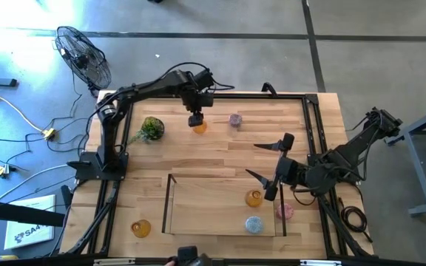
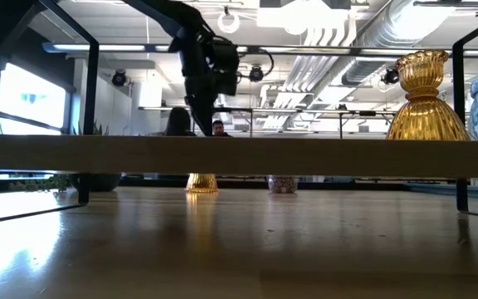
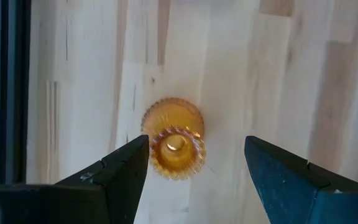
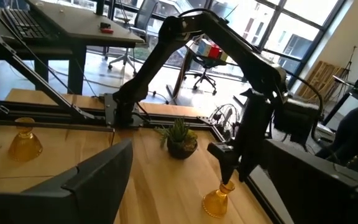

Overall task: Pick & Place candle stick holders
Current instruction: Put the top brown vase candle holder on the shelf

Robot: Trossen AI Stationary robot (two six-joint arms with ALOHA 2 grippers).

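My left gripper grabs the far amber holder by its neck (image 3: 175, 143) next, to place it on the framed wooden board.
An amber holder (image 1: 199, 127) stands upright on the table at the far middle; it also shows in the left wrist view (image 3: 174, 146) and the right wrist view (image 4: 218, 200). My left gripper (image 3: 197, 155) is open straight above it, pointing down, one finger on each side of its top. A mauve holder (image 1: 235, 119) stands to its right. On a wooden shelf with black legs, an amber holder (image 1: 254, 197) and a light blue one (image 1: 254, 224) stand; a pink one (image 1: 285, 211) stands just right of it. Another amber holder (image 1: 140, 227) stands at the near left. My right gripper (image 1: 266, 162) is open and empty.
A green plant in a dark pot (image 1: 151, 128) sits left of the far amber holder. The wooden shelf with black legs stands on the near middle of the table. Black rails (image 1: 310, 125) run along the table's edges. A fan (image 1: 83, 55) stands off the far left corner.
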